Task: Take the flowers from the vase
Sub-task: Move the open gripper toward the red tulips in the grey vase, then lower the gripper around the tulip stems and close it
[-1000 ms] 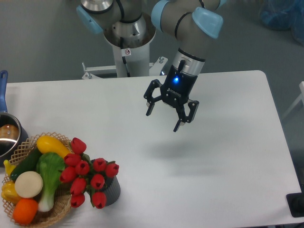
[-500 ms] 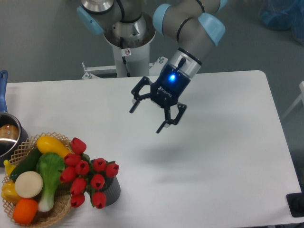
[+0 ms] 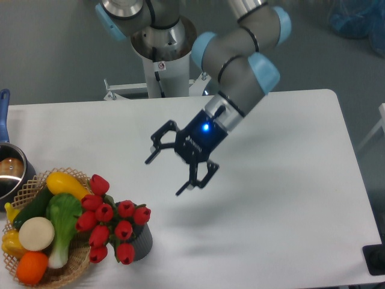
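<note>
Next, my gripper grabs the green stems of the flowers to pick the flowers [image 3: 111, 223] out of the vase [image 3: 141, 242].
The flowers [image 3: 111, 223], a bunch of red tulip buds with green stems, stand in the vase [image 3: 141, 242], a short dark grey ribbed cylinder at the table's front left. My gripper [image 3: 163, 176] hangs in the air above the table, up and to the right of the flowers, tilted toward them. Its jaws are spread wide and hold nothing. A blue light glows on the wrist.
A wicker basket [image 3: 71, 266] with toy vegetables and fruit stands just left of the vase, touching the flowers. A steel pot [image 3: 11, 174] with a blue handle sits at the left edge. The robot base [image 3: 161, 54] stands behind the table.
My gripper has moved left and down toward the flowers and tilted more toward them, staying open. The flowers and vase have not moved.
</note>
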### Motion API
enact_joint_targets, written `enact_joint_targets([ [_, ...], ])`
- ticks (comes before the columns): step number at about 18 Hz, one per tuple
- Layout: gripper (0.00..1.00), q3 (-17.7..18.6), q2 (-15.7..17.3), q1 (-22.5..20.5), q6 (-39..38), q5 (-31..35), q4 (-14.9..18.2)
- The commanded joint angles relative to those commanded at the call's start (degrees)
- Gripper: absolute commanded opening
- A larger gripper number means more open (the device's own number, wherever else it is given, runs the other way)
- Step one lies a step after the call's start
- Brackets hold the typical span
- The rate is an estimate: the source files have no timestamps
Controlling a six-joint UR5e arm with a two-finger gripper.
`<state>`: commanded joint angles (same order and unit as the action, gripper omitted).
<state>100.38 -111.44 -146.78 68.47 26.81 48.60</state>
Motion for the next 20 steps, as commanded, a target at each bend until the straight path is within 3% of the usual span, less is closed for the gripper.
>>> enact_joint_targets([
  [11, 1.00, -6.42, -6.42, 5.27, -0.26, -0.26, -0.09],
  [18, 1.00, -5.46, -5.98, 6.51, -0.26, -4.92, -0.09],
  [20, 0.92, -5.11, -5.98, 6.59, -0.35, -4.92, -0.09],
])
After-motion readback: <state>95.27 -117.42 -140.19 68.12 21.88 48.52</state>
